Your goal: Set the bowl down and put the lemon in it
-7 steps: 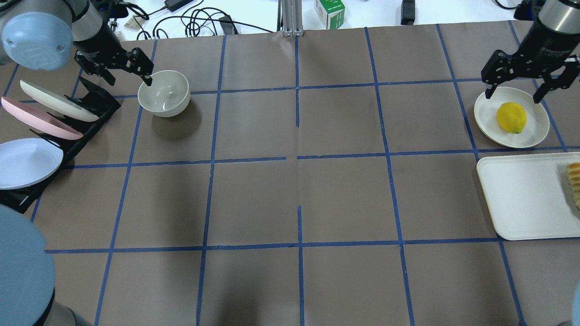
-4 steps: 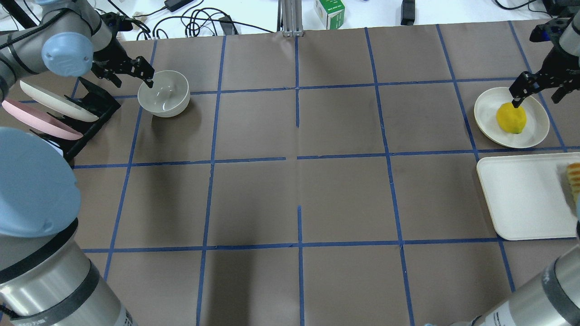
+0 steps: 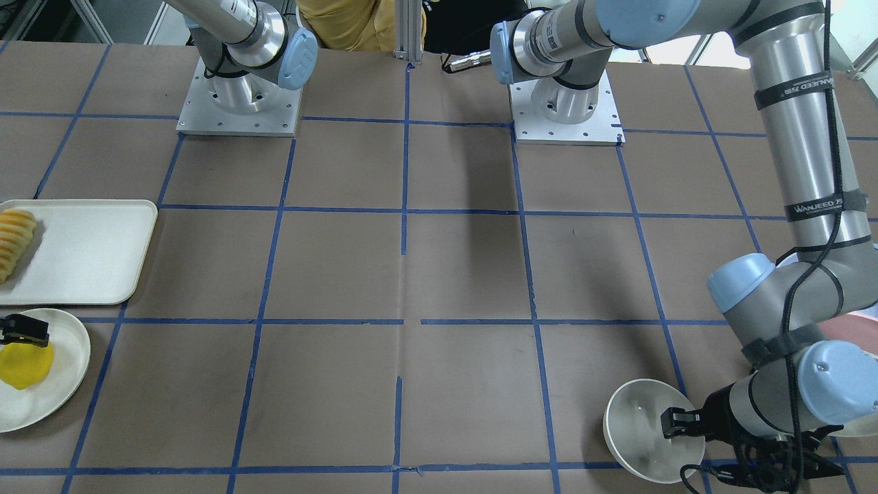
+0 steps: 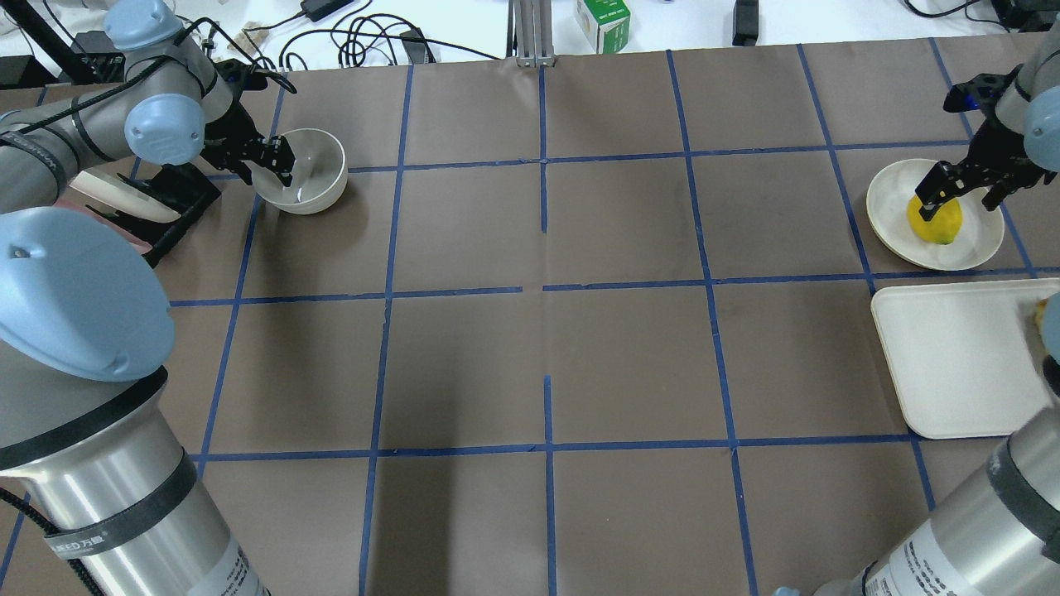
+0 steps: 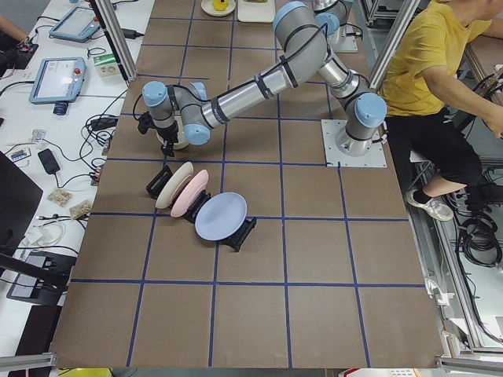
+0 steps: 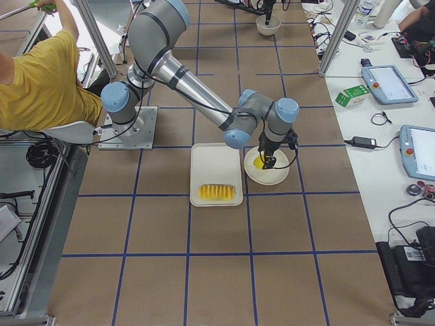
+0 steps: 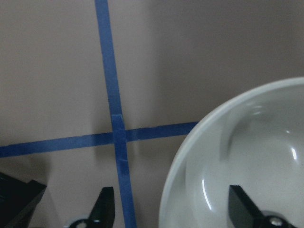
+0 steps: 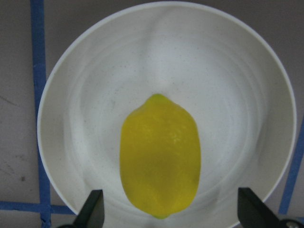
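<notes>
My right gripper picks up the lemon across its plump middle [image 8: 160, 159] next, since the lemon tapers to a nub at each end [image 8: 159, 98].
The off-white bowl [image 4: 313, 170] stands upright at the far left of the table, and also shows in the front view [image 3: 641, 425]. My left gripper [image 4: 269, 164] is open and straddles its left rim: in the left wrist view one fingertip [image 7: 241, 206] is inside the bowl [image 7: 247, 142] and the other outside. The yellow lemon [image 4: 936, 223] lies on a flat cream plate [image 4: 890, 217] at the far right. My right gripper [image 4: 959, 201] is open and low over it; in the right wrist view the lemon [image 8: 160, 154] lies between the spread fingertips [image 8: 92, 209].
A black rack [image 4: 178, 194] with pastel plates [image 5: 220, 216] stands just left of the bowl. A white tray [image 4: 952, 364] holding ridged sliced food [image 3: 14, 233] lies next to the lemon's plate. Cables and a green box [image 4: 603, 21] lie beyond the table's far edge.
Both arms have come down. The left gripper has dropped over the bowl's left rim. The right gripper has lowered from above the plate's far edge to around the lemon.
</notes>
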`<state>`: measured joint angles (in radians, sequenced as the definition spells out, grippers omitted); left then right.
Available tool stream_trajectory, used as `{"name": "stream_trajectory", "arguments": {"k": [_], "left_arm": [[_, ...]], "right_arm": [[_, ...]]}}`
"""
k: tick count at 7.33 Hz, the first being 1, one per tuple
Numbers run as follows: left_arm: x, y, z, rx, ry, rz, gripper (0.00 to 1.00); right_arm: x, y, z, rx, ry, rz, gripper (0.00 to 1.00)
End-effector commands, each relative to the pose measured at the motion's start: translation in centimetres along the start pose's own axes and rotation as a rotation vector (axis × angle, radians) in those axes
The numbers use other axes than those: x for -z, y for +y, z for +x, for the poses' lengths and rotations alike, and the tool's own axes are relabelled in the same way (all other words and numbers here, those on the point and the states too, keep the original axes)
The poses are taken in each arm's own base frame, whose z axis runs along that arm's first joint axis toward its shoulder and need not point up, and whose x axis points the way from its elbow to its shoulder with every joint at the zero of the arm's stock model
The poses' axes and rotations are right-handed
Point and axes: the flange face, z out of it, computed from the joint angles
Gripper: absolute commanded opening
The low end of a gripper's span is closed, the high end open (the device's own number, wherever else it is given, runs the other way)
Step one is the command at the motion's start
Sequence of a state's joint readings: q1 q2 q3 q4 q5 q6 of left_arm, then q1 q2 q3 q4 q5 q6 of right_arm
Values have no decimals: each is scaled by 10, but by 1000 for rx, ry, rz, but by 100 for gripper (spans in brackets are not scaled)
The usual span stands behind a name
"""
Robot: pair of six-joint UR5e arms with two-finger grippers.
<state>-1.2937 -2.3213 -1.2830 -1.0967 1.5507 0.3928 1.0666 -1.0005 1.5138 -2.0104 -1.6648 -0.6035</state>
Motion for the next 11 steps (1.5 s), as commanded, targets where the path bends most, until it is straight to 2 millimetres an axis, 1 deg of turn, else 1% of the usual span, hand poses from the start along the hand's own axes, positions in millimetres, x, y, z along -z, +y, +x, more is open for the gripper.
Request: {"name": "stream_trajectory", "arguments": {"k": [1, 2, 3, 4, 5, 6, 7, 8, 9, 10, 11], "left_arm": [[10, 3, 4, -5, 5, -12, 32], [14, 4, 7, -7, 7, -14, 26], [17, 4, 9, -10, 7, -13, 26], [17, 4, 8, -8, 7, -13, 19], [22, 5, 6, -5, 4, -11, 0], [30, 7, 8, -7, 6, -15, 0], [36, 9, 9, -7, 9, -22, 0], [48, 11, 16, -5, 15, -29, 0], [65, 15, 36, 7, 55, -47, 0], [79, 18, 83, 30, 154, -26, 0], [85, 24, 158, 76, 178, -41, 0]], "right_arm": [[-39, -17, 1, -10, -53, 4, 99], [-40, -15, 1, -13, -48, -4, 58], [-35, -14, 1, -13, -45, -6, 19], [-24, -9, -1, -13, -58, -19, 0], [-2, -2, -5, -12, -59, -10, 0], [28, 4, -14, -23, -49, 8, 0], [49, 8, -29, -45, -52, 6, 0], [71, 11, -52, -54, -51, -3, 0], [103, 16, -75, -97, -38, 16, 0], [118, 18, -109, -115, -44, -1, 0], [128, 15, -143, -151, -34, 4, 0]]}}
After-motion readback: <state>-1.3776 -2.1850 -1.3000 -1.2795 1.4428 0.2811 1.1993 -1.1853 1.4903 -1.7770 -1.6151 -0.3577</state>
